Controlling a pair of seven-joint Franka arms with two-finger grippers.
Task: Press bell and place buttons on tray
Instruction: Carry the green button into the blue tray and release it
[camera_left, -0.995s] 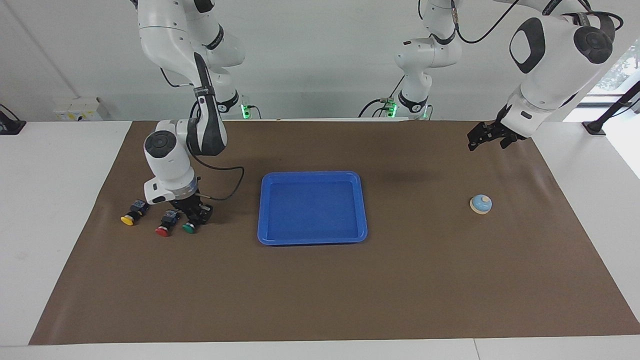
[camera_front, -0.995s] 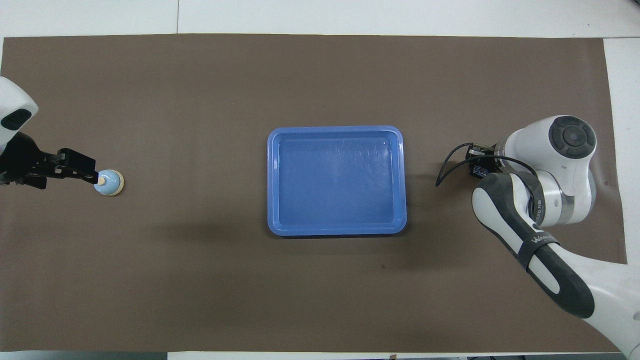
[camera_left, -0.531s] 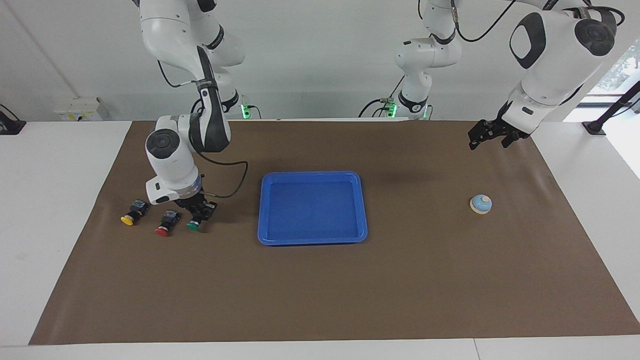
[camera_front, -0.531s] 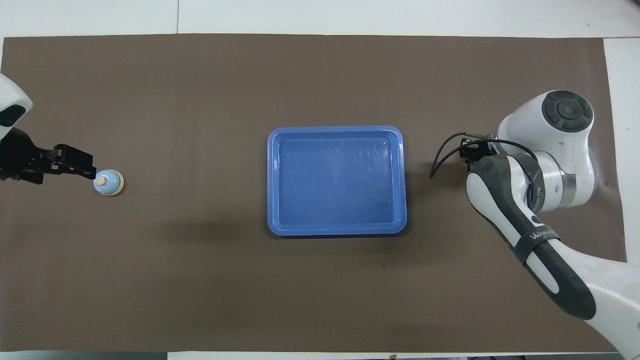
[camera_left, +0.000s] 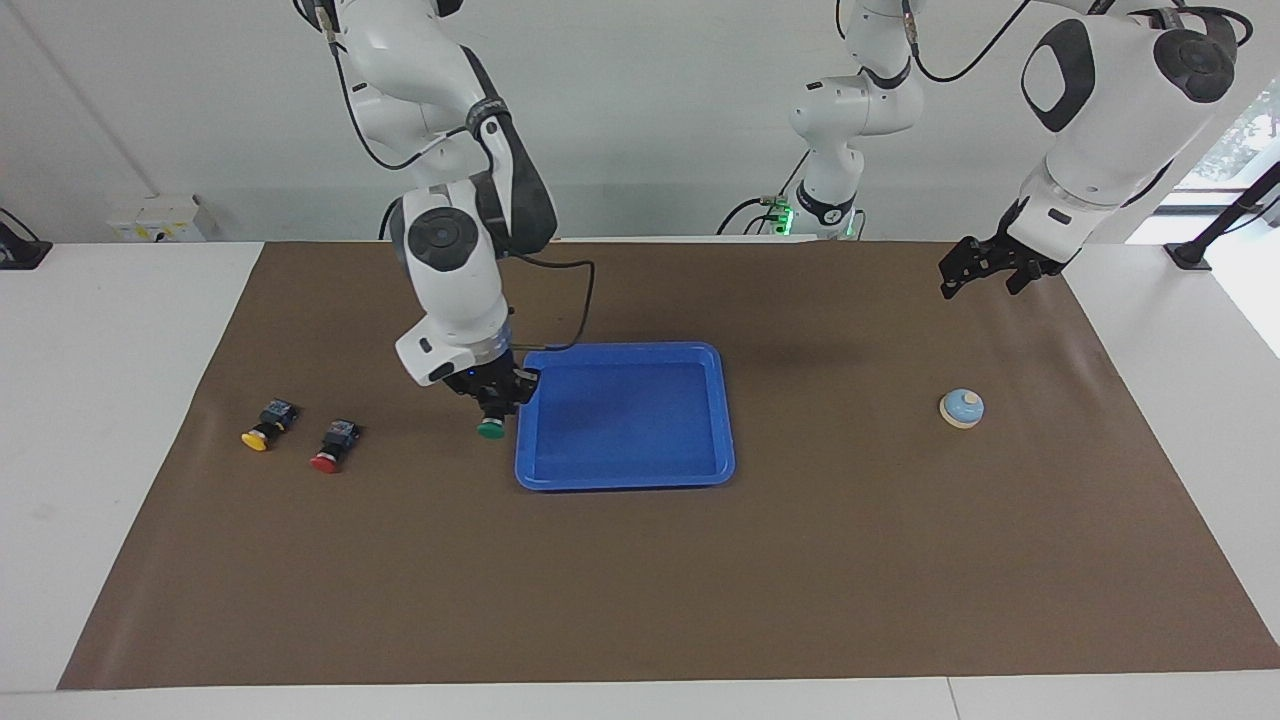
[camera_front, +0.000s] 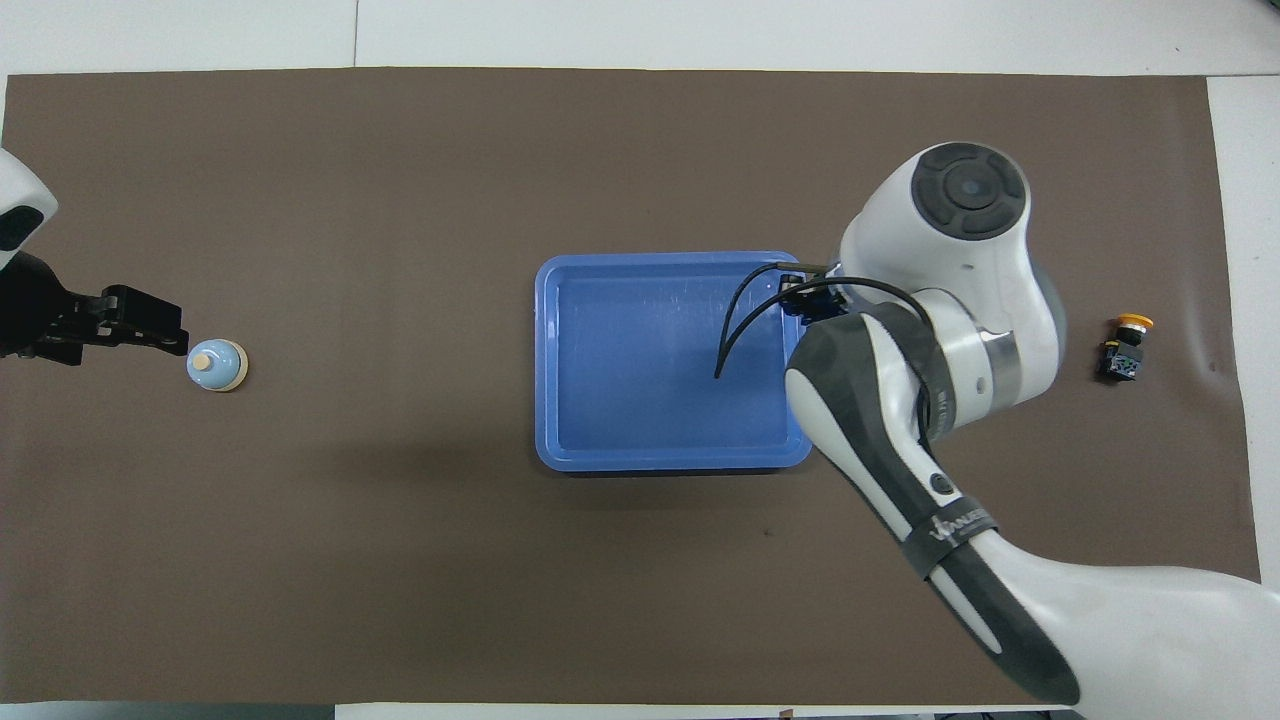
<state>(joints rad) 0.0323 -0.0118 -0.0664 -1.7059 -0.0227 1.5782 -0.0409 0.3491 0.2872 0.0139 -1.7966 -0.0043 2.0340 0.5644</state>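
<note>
My right gripper should lower the green button about 8 cm and move it about 7 cm across, toward the blue tray's middle, before releasing the green button: the green button hangs over the tray's rim, short of the tray's bottom.
My right gripper is shut on the green button and holds it in the air, cap down, over the edge of the blue tray at the right arm's end. In the overhead view the arm's wrist hides both gripper and button above the tray. On the mat toward the right arm's end lie the yellow button and the red button. The light-blue bell stands toward the left arm's end. My left gripper hangs open in the air, apart from the bell.
A brown mat covers the table, with white tabletop around it. The tray has nothing in it. Black cables loop from the right wrist above the tray.
The right gripper lifted the green button from beside the red one and carried it to the tray's edge. The left gripper drew slightly back from the bell.
</note>
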